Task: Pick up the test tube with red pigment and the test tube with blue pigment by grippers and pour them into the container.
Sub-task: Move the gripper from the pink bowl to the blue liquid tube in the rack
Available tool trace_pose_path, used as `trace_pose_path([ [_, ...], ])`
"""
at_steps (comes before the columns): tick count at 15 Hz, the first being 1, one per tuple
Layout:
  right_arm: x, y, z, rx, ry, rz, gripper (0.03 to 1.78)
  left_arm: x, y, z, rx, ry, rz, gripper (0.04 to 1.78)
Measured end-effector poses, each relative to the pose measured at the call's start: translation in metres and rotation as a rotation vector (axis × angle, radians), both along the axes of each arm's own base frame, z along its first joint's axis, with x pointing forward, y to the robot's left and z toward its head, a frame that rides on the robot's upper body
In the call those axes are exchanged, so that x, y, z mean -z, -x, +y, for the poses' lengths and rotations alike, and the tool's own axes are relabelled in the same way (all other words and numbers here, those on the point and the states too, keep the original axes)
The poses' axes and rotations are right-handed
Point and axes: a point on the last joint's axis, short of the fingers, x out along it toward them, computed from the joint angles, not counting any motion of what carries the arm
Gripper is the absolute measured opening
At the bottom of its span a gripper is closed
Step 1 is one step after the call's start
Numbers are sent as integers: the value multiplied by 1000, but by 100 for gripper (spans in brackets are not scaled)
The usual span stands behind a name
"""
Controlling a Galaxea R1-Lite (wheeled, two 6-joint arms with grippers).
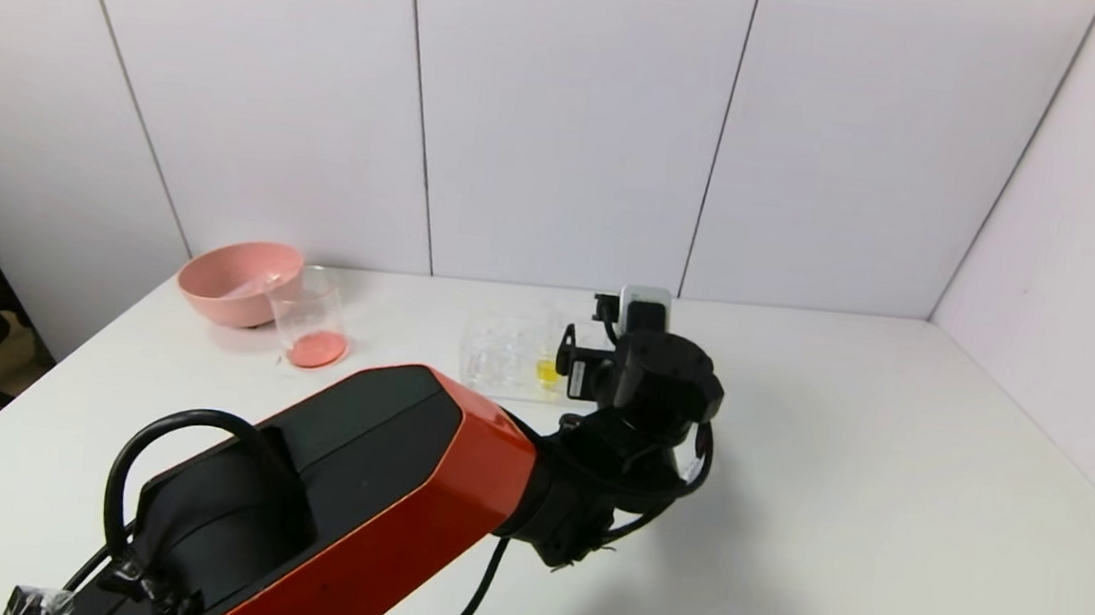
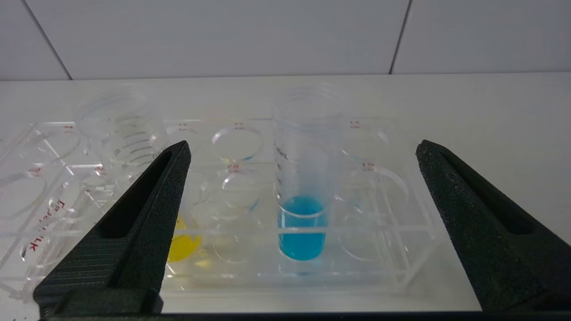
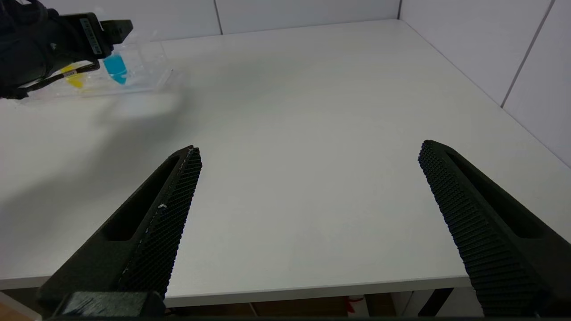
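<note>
My left gripper will next grab the blue test tube [image 2: 302, 223] to pour it. It should hold the tube by its bare upper side [image 2: 308, 125], because the clear rack closes around the tube's lower half.
The blue test tube [image 2: 302, 223] stands upright in a clear rack [image 2: 401, 249], its lower part filled with bright blue liquid. My left gripper [image 2: 303, 145] is open, one finger on each side of the tube, not touching it. The tube also shows in the right wrist view [image 3: 116, 69]. No tube with red liquid is in view. A graduated tube [image 2: 120, 129] with yellow liquid stands in the rack. The glass beaker [image 1: 310, 320] stands next to the pink bowl with red-orange liquid in its bottom. My right gripper [image 3: 310, 149] is open and empty over the table's near edge.
A tube with yellow liquid [image 2: 185, 245] stands in the rack beside the left finger. The pink bowl [image 1: 239, 280] sits at the back left. My left arm [image 1: 369, 491] reaches across the table to the rack [image 1: 503, 353]. White walls enclose the back and right.
</note>
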Motion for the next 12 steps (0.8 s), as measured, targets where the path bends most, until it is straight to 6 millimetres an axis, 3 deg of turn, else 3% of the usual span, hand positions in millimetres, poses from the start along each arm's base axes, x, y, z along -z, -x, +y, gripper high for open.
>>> trace_pose_path([
  [4,0,0,0,0,0,0,177,10,-16,-2,-14,-6,-12,176],
  [12,0,0,0,0,0,0,177,19,-21,-2,-14,-11,-9,175],
])
